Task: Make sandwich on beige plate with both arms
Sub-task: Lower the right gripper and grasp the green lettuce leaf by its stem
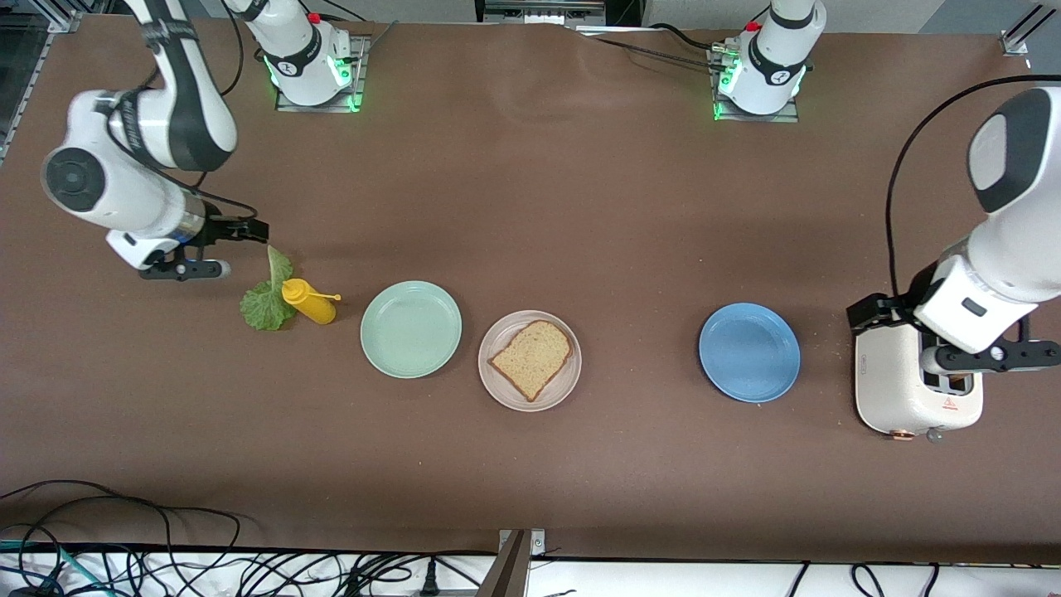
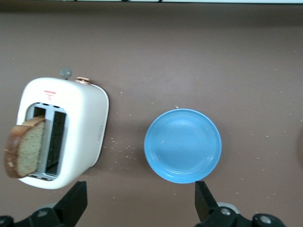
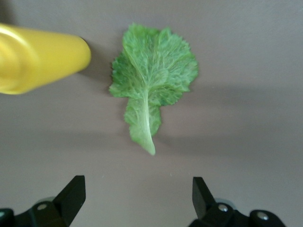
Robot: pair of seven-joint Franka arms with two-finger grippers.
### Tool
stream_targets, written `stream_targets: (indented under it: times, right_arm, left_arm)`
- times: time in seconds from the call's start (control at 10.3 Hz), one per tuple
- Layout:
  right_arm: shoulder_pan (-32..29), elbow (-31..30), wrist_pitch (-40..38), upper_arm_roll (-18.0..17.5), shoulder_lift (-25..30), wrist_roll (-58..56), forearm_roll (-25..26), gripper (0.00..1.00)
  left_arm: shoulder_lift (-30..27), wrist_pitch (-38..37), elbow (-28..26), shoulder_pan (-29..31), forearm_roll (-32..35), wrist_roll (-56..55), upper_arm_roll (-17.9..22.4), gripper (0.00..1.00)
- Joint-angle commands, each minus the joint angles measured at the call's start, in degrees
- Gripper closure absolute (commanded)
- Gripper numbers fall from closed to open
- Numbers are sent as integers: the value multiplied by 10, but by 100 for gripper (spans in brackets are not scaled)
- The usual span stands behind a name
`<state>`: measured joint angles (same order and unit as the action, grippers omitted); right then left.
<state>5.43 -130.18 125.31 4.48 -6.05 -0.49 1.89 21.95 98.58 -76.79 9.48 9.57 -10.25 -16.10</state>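
The lettuce's ruffled leaf spreads wide and flat on the tabletop, so my right gripper will next grab the lettuce by its narrow pale stem [image 3: 147,133].
One slice of tan bread [image 1: 532,358] lies on the beige plate [image 1: 497,385] in the middle of the table. A second slice [image 2: 26,146] stands up out of a slot of the white toaster [image 2: 78,127] at the left arm's end. My left gripper [image 2: 140,203] hangs open over the toaster and the table beside it, holding nothing. A ruffled green lettuce leaf [image 3: 151,80] lies flat on the table at the right arm's end, beside a yellow squeeze bottle [image 3: 38,59]. Above the table by the leaf's stem, my right gripper [image 3: 137,198] is open and empty.
A mint green plate [image 1: 410,329] sits between the yellow bottle [image 1: 308,301] and the beige plate. A blue plate [image 1: 749,352] lies between the beige plate and the toaster [image 1: 899,390]. Crumbs dot the brown table near the toaster.
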Motion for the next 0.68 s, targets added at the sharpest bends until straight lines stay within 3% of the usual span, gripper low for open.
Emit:
stream_targets:
  times: [0.0, 0.19, 0.29, 0.58]
  right_arm:
    - [1, -45, 102, 11, -30, -14, 8, 0]
    - [-2, -69, 202, 20, -84, -49, 7, 0]
    - [-3, -72, 201, 21, -95, -57, 7, 0]
    - [-3, -67, 205, 21, -101, -50, 3, 55]
  left_arm:
    - [-9, -1, -7, 22, -14, 24, -10, 0]
    - [-7, -1, -4, 24, -14, 37, -9, 0]
    - [-5, -1, -3, 26, -14, 37, -9, 0]
    - [-2, -1, -2, 25, -14, 37, -9, 0]
